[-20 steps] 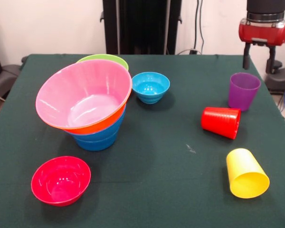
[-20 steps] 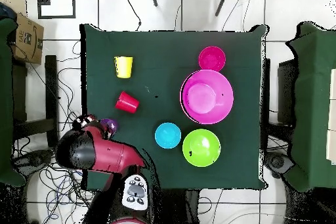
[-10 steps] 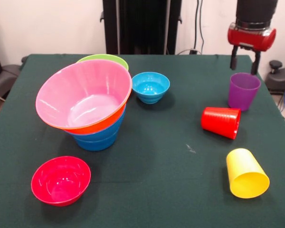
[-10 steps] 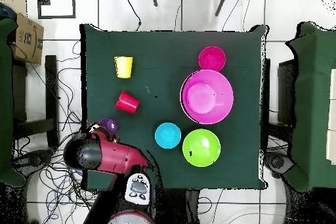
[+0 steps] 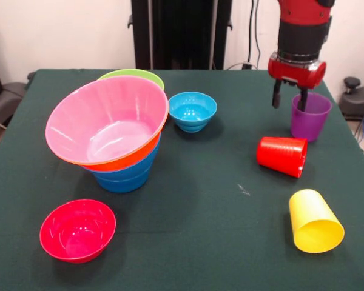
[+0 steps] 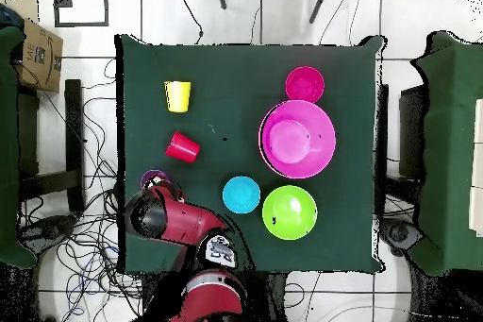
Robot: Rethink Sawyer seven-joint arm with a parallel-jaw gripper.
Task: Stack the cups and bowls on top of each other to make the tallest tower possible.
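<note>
My gripper should take hold of the purple cup by the edge of its rim point(image 5: 293, 102) next, because the cup's opening point(image 5: 314, 103) is wider than the gap between my fingers.
The purple cup point(image 5: 311, 119) stands upright at the far right of the green table point(image 5: 206, 200). My gripper point(image 5: 289, 100) is open over the cup's left rim, with one finger point(image 5: 303, 100) inside the cup and the other outside it. The red cup point(image 5: 283, 156) and the yellow cup point(image 5: 314, 221) lie on their sides nearer the front. The tower has the pink bowl point(image 5: 106, 118) tilted on top of an orange bowl point(image 5: 130, 159) and blue bowls point(image 5: 124, 177). In the overhead view the arm point(image 6: 174, 219) covers most of the purple cup point(image 6: 149, 178).
A green bowl point(image 5: 133, 74) sits behind the tower and a light-blue bowl point(image 5: 192, 110) to its right. A small red bowl point(image 5: 77, 229) rests at the front left. A cardboard box point(image 6: 36, 54) lies off the table.
The arm has swung in from beyond the table's right edge and come down, so the gripper now straddles the purple cup's rim. The cups and bowls have not moved.
</note>
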